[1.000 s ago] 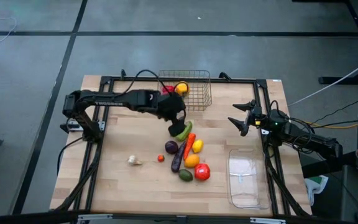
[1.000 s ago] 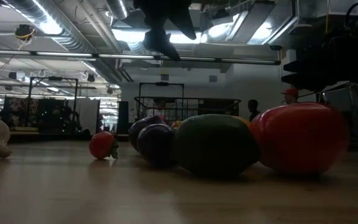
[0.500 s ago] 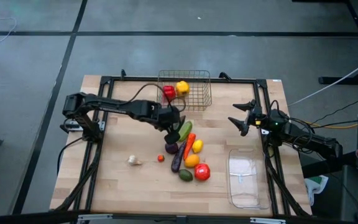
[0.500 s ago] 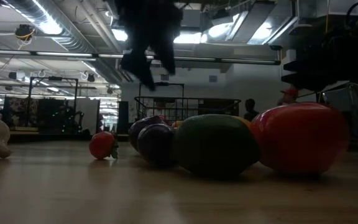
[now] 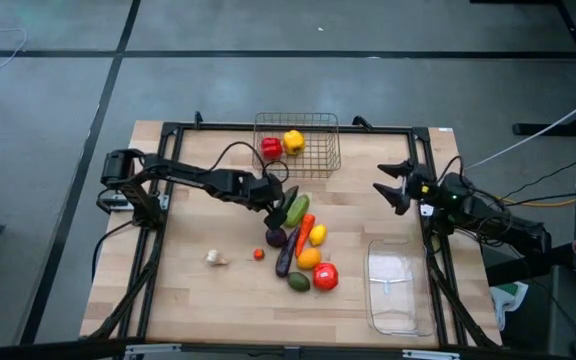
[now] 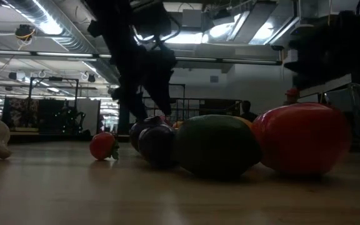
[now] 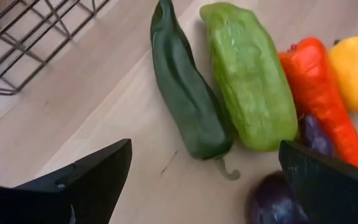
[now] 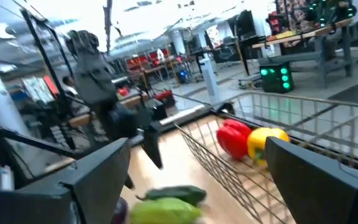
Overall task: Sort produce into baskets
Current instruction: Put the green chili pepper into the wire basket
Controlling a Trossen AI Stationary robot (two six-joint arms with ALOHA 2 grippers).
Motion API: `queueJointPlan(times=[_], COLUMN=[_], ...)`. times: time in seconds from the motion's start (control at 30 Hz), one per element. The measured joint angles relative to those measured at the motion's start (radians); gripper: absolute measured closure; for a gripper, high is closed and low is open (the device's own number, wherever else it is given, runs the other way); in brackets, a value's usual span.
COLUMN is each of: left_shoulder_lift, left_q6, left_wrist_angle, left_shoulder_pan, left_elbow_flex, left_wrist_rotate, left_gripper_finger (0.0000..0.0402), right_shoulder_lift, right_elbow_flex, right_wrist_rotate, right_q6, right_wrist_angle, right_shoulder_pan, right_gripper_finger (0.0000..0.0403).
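The fingers of my left gripper stop short of the dark green pepper [image 7: 194,106]. I need to lower them about 5 cm toward the pepper before I close them on it.
My left gripper [image 5: 277,197] is open and low over the table, just left of the produce pile; it also shows in the low view [image 6: 144,103]. In the left wrist view its fingers stand on either side of a dark green pepper [image 7: 188,106], with a light green pepper [image 7: 250,93] beside it, both lying on the table. A red pepper [image 5: 271,148] and a yellow pepper [image 5: 293,140] lie in the wire basket [image 5: 323,155]. The clear tray [image 5: 398,295] sits at the near right. My right gripper [image 5: 393,186] is open and empty at the table's right.
The pile holds an orange-red carrot [image 5: 304,228], a lemon [image 5: 317,235], purple pieces [image 5: 276,237], an orange [image 5: 309,258], a red tomato [image 5: 325,275] and an avocado [image 5: 298,281]. A small red piece [image 5: 259,254] and a whitish garlic [image 5: 216,258] lie apart, left of it.
My left gripper has come down from high over the table toward the green peppers at the pile's far end, moving a little toward the table's left edge. The produce has stayed where it was.
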Motion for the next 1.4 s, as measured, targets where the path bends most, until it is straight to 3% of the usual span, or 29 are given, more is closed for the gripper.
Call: queueJointPlan(times=[0.2,0.5,0.77,1.4], left_shoulder_lift=[0.015,0.104,0.149,0.143], left_q6=[-0.001,0.05,0.066,0.08], left_wrist_angle=[0.089,0.145,0.186,0.189], left_shoulder_pan=[0.0,-0.001,-0.002,-0.001], left_elbow_flex=[-0.048,-0.061,-0.061,-0.061], left_wrist_rotate=[-0.035,-0.037,-0.055,-0.069], left_gripper_finger=[0.0002,0.0017,0.0083,0.025], right_shoulder_lift=[0.0,0.016,0.1,0.479], right_elbow_flex=[0.068,0.183,0.235,0.297], right_wrist_rotate=[-0.091,-0.132,-0.143,-0.143], right_q6=[0.005,0.004,0.003,-0.025], right_wrist_angle=[0.001,0.001,0.001,0.002], right_shoulder_pan=[0.0,0.0,0.0,0.0], right_gripper_finger=[0.0033,0.0033,0.0033,0.0033])
